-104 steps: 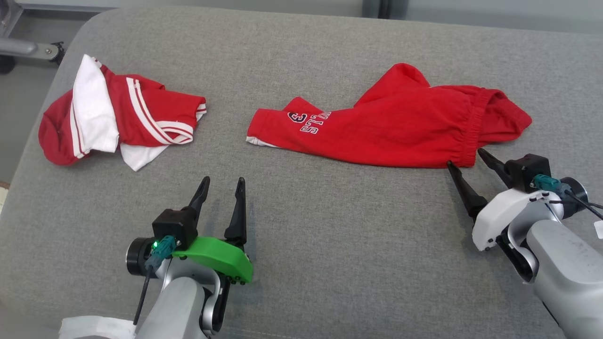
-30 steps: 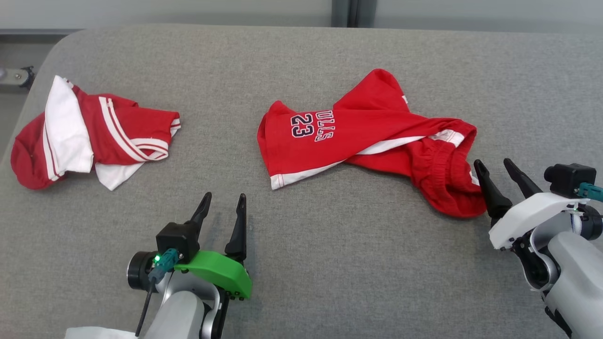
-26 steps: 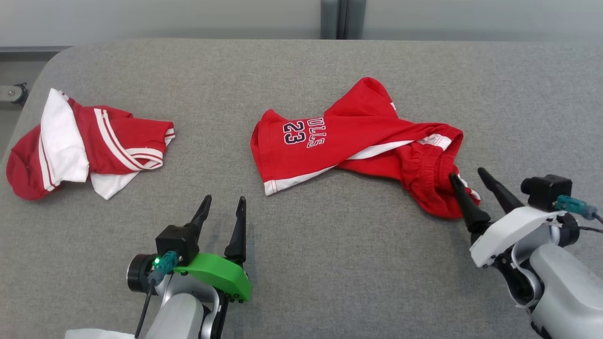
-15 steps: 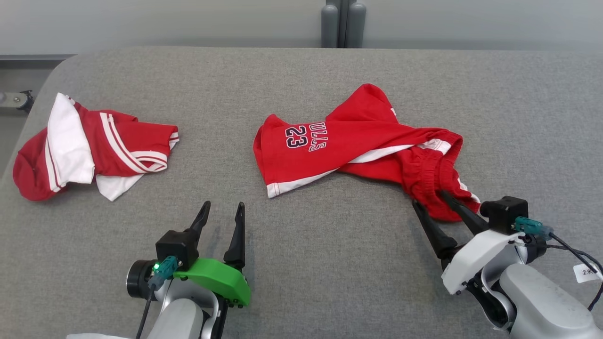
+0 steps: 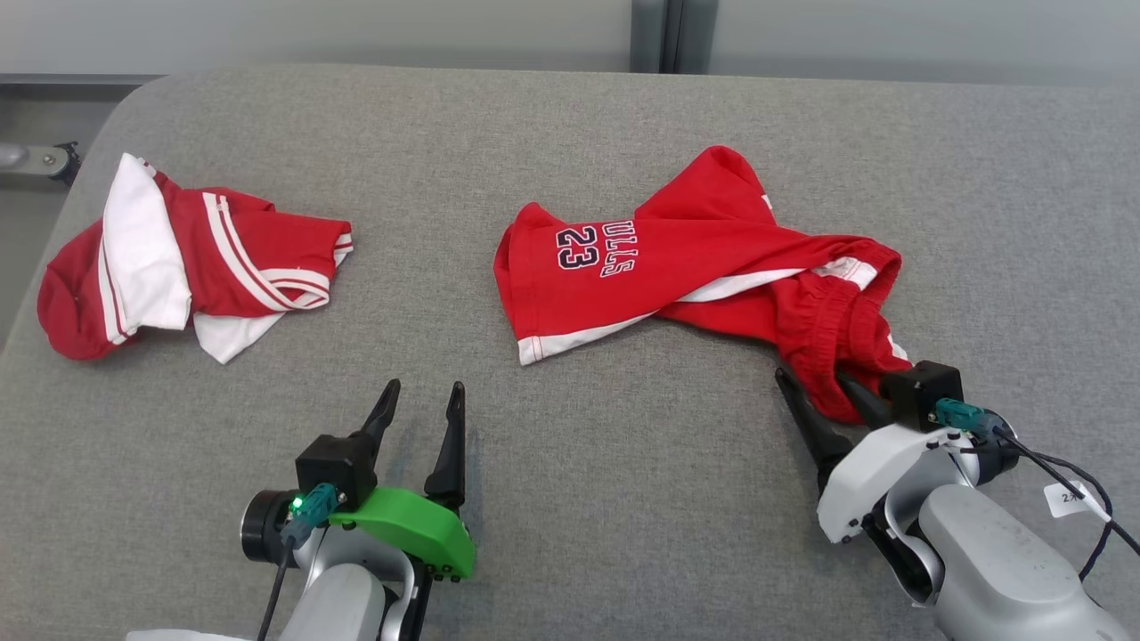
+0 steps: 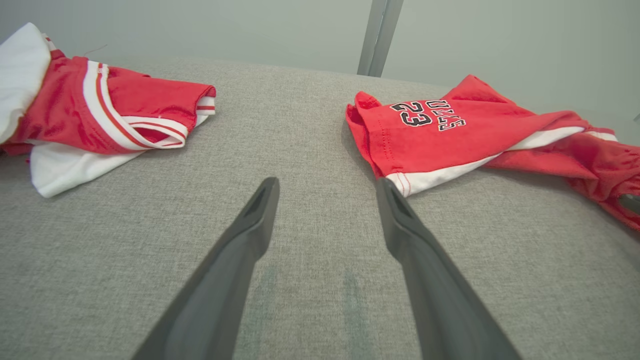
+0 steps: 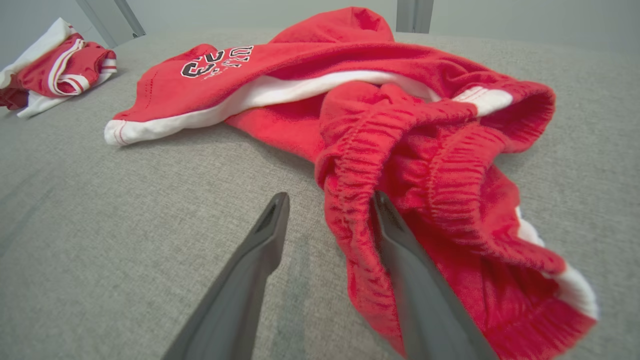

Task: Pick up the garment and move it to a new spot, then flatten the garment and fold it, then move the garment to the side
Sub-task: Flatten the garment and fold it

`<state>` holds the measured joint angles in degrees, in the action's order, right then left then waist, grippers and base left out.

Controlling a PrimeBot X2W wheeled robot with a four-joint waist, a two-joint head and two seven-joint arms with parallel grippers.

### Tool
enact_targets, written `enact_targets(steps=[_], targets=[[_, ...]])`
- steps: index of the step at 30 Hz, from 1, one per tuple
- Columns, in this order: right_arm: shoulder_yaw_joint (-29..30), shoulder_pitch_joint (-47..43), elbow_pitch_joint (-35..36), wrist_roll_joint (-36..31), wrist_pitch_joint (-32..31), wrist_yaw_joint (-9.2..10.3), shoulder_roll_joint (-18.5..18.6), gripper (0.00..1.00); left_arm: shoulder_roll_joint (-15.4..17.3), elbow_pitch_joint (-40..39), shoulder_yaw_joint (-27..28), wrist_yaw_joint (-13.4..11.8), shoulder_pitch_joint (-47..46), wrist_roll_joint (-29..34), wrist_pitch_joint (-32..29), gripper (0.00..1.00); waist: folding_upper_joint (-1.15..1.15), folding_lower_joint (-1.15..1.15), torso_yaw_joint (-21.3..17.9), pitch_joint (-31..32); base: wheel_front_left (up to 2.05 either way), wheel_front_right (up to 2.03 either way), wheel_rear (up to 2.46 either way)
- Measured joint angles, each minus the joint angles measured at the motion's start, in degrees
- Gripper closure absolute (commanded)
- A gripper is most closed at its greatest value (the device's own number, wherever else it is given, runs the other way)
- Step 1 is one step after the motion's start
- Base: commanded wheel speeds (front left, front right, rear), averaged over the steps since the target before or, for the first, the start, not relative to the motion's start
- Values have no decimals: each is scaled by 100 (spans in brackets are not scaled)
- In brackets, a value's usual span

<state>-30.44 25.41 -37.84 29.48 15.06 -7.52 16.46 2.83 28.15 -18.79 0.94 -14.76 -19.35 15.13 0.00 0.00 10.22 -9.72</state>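
Note:
The gathered waistband edge [image 5: 820, 369] of the shorts stands up in a fold while the printed leg [image 5: 598, 262] lies flat, so my right gripper should pinch the shorts by that edge next.
Red shorts [image 5: 677, 267] with a white hem and the print "23 ULLS" lie crumpled mid-surface, also in the left wrist view [image 6: 465, 130] and the right wrist view [image 7: 400, 125]. My right gripper [image 5: 815, 385] is open at the shorts' gathered waistband: one finger lies on top of the red cloth, the other on the grey surface beside it, with the waistband edge between them [image 7: 330, 200]. My left gripper [image 5: 423, 396] stands open over bare grey fabric, apart from the shorts [image 6: 325, 190].
A second red-and-white garment [image 5: 178, 258] lies bunched at the far left near the rounded edge of the grey padded surface [image 5: 579, 499]. A grey wall with a vertical post [image 5: 656, 36] runs behind. A metal bracket [image 5: 36, 160] sits off the left edge.
The shorts were turned and their waistband end pulled nearer, the "23" print now showing. My right gripper moved nearer and left, and now straddles the waistband edge. The head camera shifted. The left gripper stayed put.

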Motion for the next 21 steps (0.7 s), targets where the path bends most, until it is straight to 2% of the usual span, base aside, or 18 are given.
enact_targets(steps=[4,21], targets=[[8,-51,14,64,0,0,54,100,0,3,7,-16,-2,-20,0,0,0,0,-48,8,0,0,0],[-378,-1264,563,403,1,0,769,100,0,186,163,10,141,12,0,0,0,0,-554,460,0,0,0]])
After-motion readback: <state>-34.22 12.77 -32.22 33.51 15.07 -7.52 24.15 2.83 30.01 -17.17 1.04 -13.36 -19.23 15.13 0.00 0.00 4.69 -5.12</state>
